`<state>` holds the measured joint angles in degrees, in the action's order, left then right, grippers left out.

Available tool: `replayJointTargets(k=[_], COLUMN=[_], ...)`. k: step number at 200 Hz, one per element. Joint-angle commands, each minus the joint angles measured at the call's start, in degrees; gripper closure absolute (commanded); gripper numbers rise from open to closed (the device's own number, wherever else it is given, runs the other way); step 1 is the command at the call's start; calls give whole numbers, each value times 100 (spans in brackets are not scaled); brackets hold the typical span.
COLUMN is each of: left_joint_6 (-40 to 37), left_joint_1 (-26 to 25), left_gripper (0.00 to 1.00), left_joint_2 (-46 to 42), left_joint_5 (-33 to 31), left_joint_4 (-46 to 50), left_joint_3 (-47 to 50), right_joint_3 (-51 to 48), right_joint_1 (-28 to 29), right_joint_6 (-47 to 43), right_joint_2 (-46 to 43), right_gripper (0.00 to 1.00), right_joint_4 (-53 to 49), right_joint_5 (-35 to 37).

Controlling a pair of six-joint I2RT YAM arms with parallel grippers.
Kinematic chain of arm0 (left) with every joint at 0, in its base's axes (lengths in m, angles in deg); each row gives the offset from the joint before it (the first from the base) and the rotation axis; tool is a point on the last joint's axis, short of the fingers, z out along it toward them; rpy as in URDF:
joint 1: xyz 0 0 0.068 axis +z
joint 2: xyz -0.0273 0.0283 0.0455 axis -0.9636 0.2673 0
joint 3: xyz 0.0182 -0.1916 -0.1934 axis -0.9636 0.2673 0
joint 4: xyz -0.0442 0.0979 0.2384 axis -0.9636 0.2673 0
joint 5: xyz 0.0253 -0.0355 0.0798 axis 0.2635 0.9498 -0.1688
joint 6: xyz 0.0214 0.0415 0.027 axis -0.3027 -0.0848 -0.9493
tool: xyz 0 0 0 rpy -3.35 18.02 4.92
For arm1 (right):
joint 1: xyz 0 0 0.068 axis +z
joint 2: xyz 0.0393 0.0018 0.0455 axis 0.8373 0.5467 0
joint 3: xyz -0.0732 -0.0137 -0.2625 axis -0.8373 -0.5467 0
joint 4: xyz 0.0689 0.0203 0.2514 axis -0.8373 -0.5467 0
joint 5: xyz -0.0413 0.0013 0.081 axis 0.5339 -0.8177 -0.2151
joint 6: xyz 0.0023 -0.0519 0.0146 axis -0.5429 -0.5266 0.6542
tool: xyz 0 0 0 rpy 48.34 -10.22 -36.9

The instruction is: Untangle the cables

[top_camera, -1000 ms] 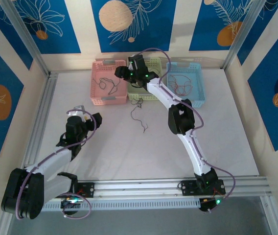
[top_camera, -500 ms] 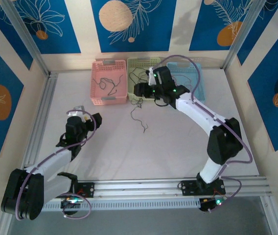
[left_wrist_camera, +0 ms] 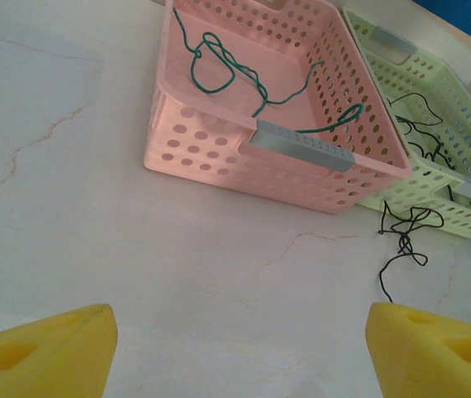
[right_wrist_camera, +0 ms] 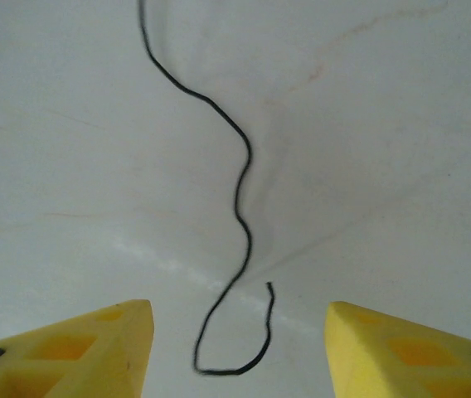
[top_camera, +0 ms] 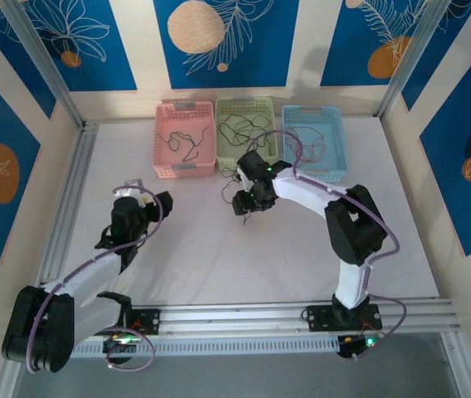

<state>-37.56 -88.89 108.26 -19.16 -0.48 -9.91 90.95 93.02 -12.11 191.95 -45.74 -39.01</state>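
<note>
The loose black cable [top_camera: 232, 174] should next be grabbed by its hooked end with my right gripper, so the rest stays free to pull straight and untangle.
A loose black cable [right_wrist_camera: 240, 191] lies squiggled on the white table, its hooked end between the yellow fingers of my open right gripper [right_wrist_camera: 237, 319]. From above, the right gripper [top_camera: 242, 204] hovers low over this cable [top_camera: 232, 174], just in front of the green basket. The left wrist view shows the same black cable [left_wrist_camera: 405, 236] on the table to the right. My left gripper [left_wrist_camera: 240, 319] is open over bare table, with nothing between its fingers; from above it [top_camera: 132, 186] sits at the left. A green cable [left_wrist_camera: 219, 66] rests in the pink basket.
Three baskets line the back: pink [top_camera: 162, 137], green [top_camera: 262, 106] with black cables [top_camera: 244, 126], blue [top_camera: 335, 141] with reddish cables [top_camera: 310, 148]. Aluminium frame rails run along the left side and the near edge.
The right arm has swung back from over the baskets and come down to the loose black cable on the table. The left arm has not moved.
</note>
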Motion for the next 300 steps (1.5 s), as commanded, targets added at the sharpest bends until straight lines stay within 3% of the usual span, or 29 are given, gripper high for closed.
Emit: replayJointTargets(k=[1,52,101,130,159,190,249,300], left_joint_6=[95,93,88,95,94,36,215,-889], left_joint_1=[-29,-28,-26,-29,-28,-30,-173,-951], left_gripper=[21,21,21,21,21,21,22,17], left_joint_2=[-74,-78,-78,-68,-63,-63,578,414], left_joint_5=[-75,-66,-58,-67,-50,235,2499,2315], left_joint_4=[-150,-156,-161,-152,-159,-372,-1099,-144], left_joint_3=[54,54,53,54,54,81,-342,-1044], right_joint_3=[394,820,959,855,671,319,-740,-292], right_joint_1=[100,181,205,207,254,261,-141,-760], right_joint_6=[-291,-398,-610,-611,-685,-813,-371,650], right_joint_2=[332,839,1000,831,56,-1329,-3235,-3808], right_gripper=[43,50,76,100,100,100,100,100], right_joint_4=[-565,-811,-981,-916,-694,-256,1114,1547], right_joint_5=[212,183,-156,-223,-346,-544,-1668,-2437])
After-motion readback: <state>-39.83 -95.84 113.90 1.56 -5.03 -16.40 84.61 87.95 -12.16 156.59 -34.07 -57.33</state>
